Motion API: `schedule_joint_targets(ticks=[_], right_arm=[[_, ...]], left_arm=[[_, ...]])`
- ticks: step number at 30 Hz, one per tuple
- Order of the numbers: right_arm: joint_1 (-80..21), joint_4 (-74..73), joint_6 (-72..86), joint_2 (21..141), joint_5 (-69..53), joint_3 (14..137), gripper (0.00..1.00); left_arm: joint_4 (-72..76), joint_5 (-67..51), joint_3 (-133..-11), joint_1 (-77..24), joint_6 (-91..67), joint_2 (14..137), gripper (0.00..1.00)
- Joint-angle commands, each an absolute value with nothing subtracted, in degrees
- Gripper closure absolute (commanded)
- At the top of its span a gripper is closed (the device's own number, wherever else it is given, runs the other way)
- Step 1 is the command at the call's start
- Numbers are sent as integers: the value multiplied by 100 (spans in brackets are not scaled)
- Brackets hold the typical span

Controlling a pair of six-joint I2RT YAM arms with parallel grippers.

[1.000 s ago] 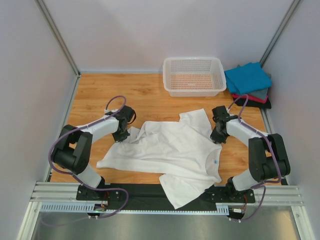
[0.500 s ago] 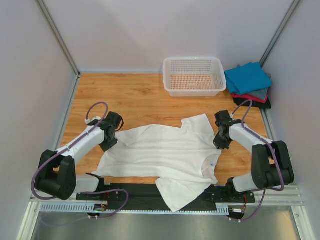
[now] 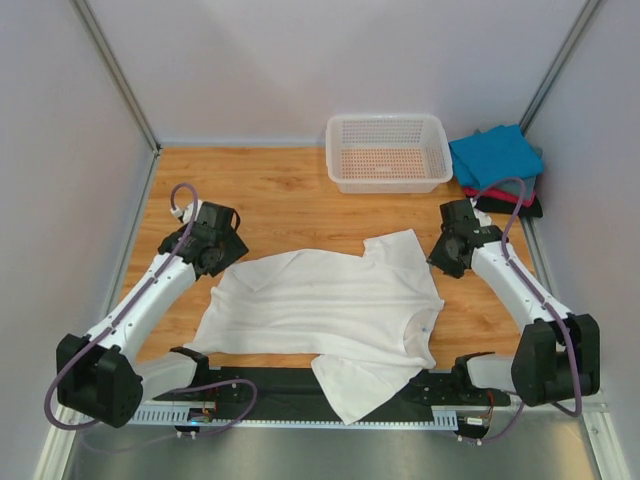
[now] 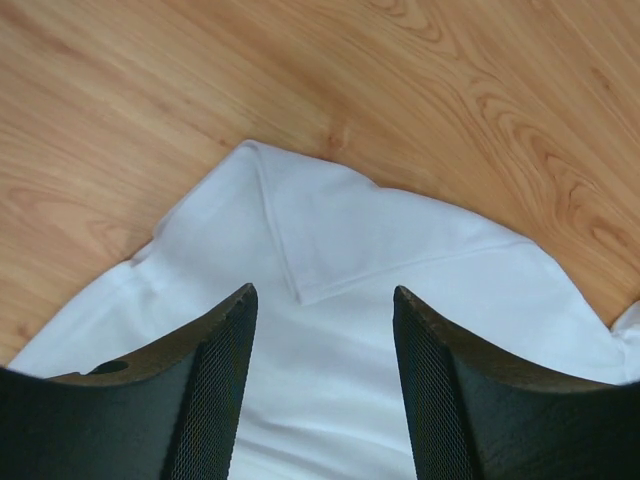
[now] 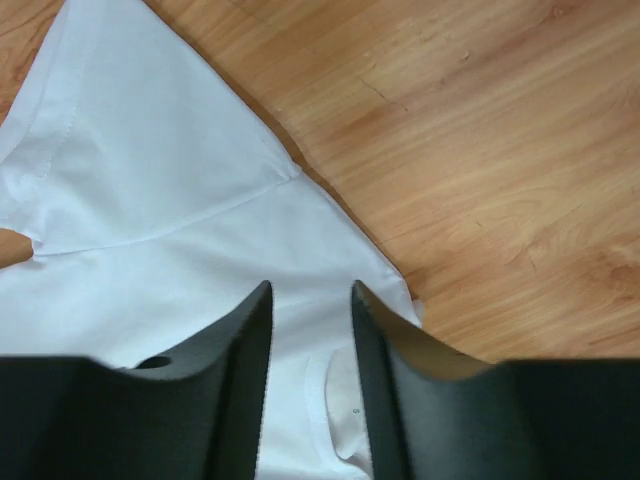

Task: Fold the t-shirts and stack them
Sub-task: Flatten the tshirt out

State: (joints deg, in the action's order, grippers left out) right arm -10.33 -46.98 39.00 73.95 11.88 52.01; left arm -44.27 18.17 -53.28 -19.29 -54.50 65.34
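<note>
The white t-shirt's far side is to be stretched and flattened next, so the left gripper should grab the t-shirt by its turned-over corner, at the t-shirt's end away from the neck.
A plain white t-shirt (image 3: pixel 330 300) lies spread on the wooden table, its neck at the right. One sleeve (image 3: pixel 352 385) hangs over the near edge. My left gripper (image 3: pixel 226 262) hovers open over the shirt's left corner (image 4: pixel 300 230), nothing between its fingers (image 4: pixel 215 380). Above the far right sleeve (image 5: pixel 150 150), my right gripper (image 3: pixel 441 262) is open too and holds nothing; the collar (image 5: pixel 335 420) shows between its fingers (image 5: pixel 240 370). Folded t-shirts (image 3: pixel 497 158), teal-blue on top of red, grey and black, are stacked at the back right.
A white plastic mesh basket (image 3: pixel 388 180) stands at the back, just left of the folded stack. Grey walls and metal posts (image 3: pixel 115 80) close in the sides. The black base rail (image 3: pixel 260 385) runs along the near edge under the hanging sleeve.
Both grippers have opened and let go of the white t-shirt, then drawn outward and up. The shirt's left side was pulled out and now lies flatter.
</note>
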Motion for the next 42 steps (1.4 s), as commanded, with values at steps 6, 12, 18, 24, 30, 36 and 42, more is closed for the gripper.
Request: schedule_joint_targets(ticks=[6, 12, 18, 24, 30, 36, 42], right_arm=[[-914, -3921, 3955, 7646, 915, 5634, 44], [-888, -3612, 3946, 7857, 861, 5695, 42], [-826, -3489, 3832, 8094, 888, 5801, 43], [-809, -3437, 3841, 8402, 782, 5915, 44], [-800, -3322, 3832, 8560, 800, 5941, 44], [-800, -2883, 3779, 8885, 598, 5801, 44], [-800, -2462, 3586, 9202, 396, 5748, 44]], left_arm=[[-3182, 923, -4606, -2162, -6511, 7294, 38], [-3349, 1177, -4544, -2338, -6890, 7594, 40], [-3357, 1266, -4377, -2461, -7066, 7707, 41], [-3515, 1274, -4464, -2461, -7058, 7980, 43], [-3463, 1310, -4465, -2461, -6979, 8138, 48], [-3331, 1222, -4544, -2461, -6882, 8385, 67], [-3533, 1397, -4675, -2426, -6751, 8254, 100]])
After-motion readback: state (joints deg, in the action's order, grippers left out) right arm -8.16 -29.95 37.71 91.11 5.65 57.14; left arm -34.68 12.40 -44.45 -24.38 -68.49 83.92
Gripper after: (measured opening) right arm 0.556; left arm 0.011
